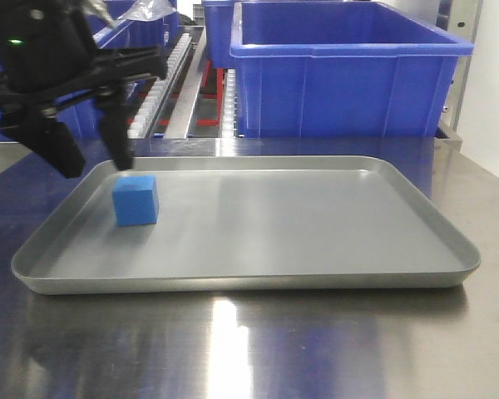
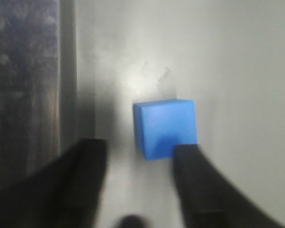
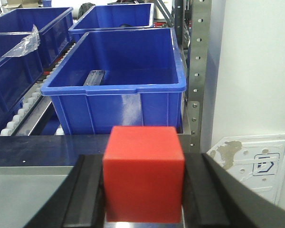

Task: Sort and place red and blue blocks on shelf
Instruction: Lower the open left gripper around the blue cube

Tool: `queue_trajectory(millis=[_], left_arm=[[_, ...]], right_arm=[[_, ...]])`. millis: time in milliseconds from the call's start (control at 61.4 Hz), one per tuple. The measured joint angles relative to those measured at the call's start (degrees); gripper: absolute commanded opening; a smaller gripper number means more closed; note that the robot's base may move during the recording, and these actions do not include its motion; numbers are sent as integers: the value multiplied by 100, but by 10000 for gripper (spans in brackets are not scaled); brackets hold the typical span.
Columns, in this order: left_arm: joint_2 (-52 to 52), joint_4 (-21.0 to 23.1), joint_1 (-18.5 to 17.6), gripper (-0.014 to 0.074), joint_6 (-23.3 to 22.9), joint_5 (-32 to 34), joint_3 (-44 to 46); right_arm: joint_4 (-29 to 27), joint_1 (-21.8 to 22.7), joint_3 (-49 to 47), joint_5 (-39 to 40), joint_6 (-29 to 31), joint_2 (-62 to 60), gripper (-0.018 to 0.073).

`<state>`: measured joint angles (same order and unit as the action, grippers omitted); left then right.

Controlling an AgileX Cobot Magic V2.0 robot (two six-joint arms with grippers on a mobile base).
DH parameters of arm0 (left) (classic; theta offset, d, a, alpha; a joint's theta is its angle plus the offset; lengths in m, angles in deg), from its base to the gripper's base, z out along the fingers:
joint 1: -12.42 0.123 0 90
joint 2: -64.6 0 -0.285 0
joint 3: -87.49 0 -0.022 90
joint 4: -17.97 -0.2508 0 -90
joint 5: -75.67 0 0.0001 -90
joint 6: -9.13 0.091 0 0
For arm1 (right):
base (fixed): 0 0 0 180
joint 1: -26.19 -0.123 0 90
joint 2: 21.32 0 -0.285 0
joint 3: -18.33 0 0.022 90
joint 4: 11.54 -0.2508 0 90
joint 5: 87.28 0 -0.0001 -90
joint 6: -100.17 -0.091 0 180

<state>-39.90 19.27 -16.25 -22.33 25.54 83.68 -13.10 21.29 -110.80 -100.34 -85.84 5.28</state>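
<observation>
The left gripper grabs the blue block (image 1: 135,200) by its opposite sides next, to sort the blue block onto the shelf.
The blue block (image 1: 135,200) rests on the left part of the grey tray (image 1: 249,281). My left gripper (image 1: 96,164) hangs open above and slightly to the left of it, fingertips clear of the tray. In the left wrist view the blue block (image 2: 165,128) lies ahead of the left gripper (image 2: 139,148), partly behind the right finger (image 2: 194,180) and off-centre in the gap. My right gripper (image 3: 145,164) is shut on the red block (image 3: 143,175), held above the steel tabletop. The shelf's roller rails (image 1: 170,75) run behind the tray.
A large blue bin (image 1: 345,75) stands on the shelf behind the tray, with more bins (image 3: 19,42) to the left. A perforated steel upright (image 3: 194,71) and a white wall (image 3: 256,71) lie to the right. The shiny tabletop (image 1: 249,349) surrounds the tray.
</observation>
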Motion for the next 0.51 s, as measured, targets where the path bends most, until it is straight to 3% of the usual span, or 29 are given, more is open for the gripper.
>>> queue_trajectory(millis=[212, 505], left_arm=[[-622, -129, -29, 552, -350, -866, 775], [-1015, -129, -338, 550, -387, -1024, 1316]], right_arm=[[0, 0, 0, 0, 0, 0, 50], [0, 0, 0, 0, 0, 0, 50]])
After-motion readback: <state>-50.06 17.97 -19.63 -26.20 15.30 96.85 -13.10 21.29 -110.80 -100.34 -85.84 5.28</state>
